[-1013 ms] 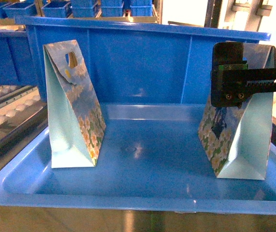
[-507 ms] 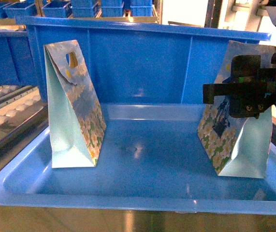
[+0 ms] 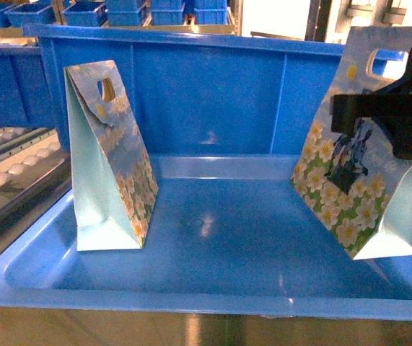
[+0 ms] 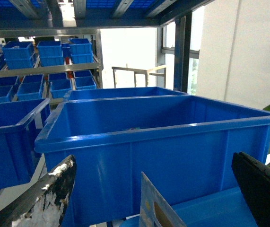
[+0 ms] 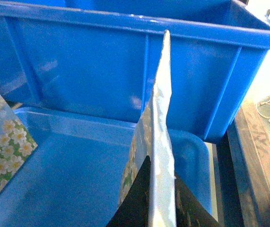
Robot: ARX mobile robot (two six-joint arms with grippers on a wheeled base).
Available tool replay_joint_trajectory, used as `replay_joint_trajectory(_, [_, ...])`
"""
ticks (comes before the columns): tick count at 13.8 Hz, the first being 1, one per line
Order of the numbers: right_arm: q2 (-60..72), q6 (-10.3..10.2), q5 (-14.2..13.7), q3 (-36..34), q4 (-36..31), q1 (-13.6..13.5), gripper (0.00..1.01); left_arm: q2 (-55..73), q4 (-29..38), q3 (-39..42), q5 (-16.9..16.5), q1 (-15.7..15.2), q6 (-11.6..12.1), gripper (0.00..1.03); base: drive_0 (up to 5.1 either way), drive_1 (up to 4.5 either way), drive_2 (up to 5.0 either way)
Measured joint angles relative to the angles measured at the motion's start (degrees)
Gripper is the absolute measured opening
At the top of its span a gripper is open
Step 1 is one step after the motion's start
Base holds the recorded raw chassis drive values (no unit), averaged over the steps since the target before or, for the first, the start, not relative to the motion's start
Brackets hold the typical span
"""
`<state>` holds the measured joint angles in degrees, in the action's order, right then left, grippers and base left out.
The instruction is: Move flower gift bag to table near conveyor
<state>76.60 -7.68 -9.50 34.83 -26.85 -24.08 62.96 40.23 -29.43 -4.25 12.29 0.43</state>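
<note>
My left gripper grips the standing bag by its narrow top edge [image 3: 91,70] next, since the bag's sides slope out to a broad base.
Two flower gift bags stand out against a blue tray [image 3: 191,292]. The left bag [image 3: 112,162] stands upright on the tray floor. The right bag [image 3: 357,187] hangs tilted, its base just above the tray, and my right gripper [image 3: 357,115] is shut on its upper part. In the right wrist view the bag's folded top edge [image 5: 161,99] runs up from between the black fingers of my right gripper [image 5: 162,182]. My left gripper [image 4: 153,161] stands open, out of the head camera's view [image 4: 156,210]. The conveyor [image 3: 3,173] shows at the far left. The table is out of view.
A tall blue bin [image 3: 213,94] stands right behind the tray, and more blue bins [image 4: 23,71] fill the racks beyond. A dark wooden ledge [image 5: 257,156] runs along the tray's right side. The left bag's flowered side [image 5: 2,146] shows in the right wrist view.
The right bag has risen off the tray floor and tilted, moving right and closer to the head camera along with my right gripper. The left bag has not moved.
</note>
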Motion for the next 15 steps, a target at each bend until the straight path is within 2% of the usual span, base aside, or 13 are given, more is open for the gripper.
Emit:
replay_joint_trajectory(2, [-7.8, 0.7, 0.8, -2.8, -0.7, 0.6, 0.02, 0.0, 0.0, 0.0, 0.0, 0.0, 0.0, 0.98, 0.0, 0.00, 0.0])
replay_joint_trajectory(4, [-15.6, 2.3, 1.4, -6.2, -0.5, 2.3, 0.02, 0.0, 0.0, 0.0, 0.0, 0.0, 0.0, 0.98, 0.0, 0.00, 0.0])
replay_joint_trajectory(6, [-24.2, 3.8, 1.6, -10.1, 2.9, 5.0, 0.02, 0.0, 0.0, 0.0, 0.0, 0.0, 0.0, 0.98, 0.0, 0.00, 0.0])
replay_joint_trajectory(8, [-34.4, 4.4, 3.9, -12.8, 8.0, 9.5, 0.02, 0.0, 0.0, 0.0, 0.0, 0.0, 0.0, 0.98, 0.0, 0.00, 0.0])
replay_joint_trajectory(11, [-47.6, 4.7, 8.2, -17.0, 13.0, 18.2, 0.02, 0.0, 0.0, 0.0, 0.0, 0.0, 0.0, 0.98, 0.0, 0.00, 0.0])
replay_joint_trajectory(12, [-50.3, 5.3, 8.2, -18.5, 13.3, 20.1, 0.02, 0.0, 0.0, 0.0, 0.0, 0.0, 0.0, 0.98, 0.0, 0.00, 0.0])
replay_joint_trajectory(14, [-51.7, 6.3, 7.8, -19.8, 14.1, 20.8, 0.02, 0.0, 0.0, 0.0, 0.0, 0.0, 0.0, 0.98, 0.0, 0.00, 0.0])
replay_joint_trajectory(15, [-51.6, 6.5, 7.8, -19.8, 14.1, 20.8, 0.02, 0.6, 1.7, 0.0, 0.5, 1.0, 0.2, 0.98, 0.0, 0.00, 0.0])
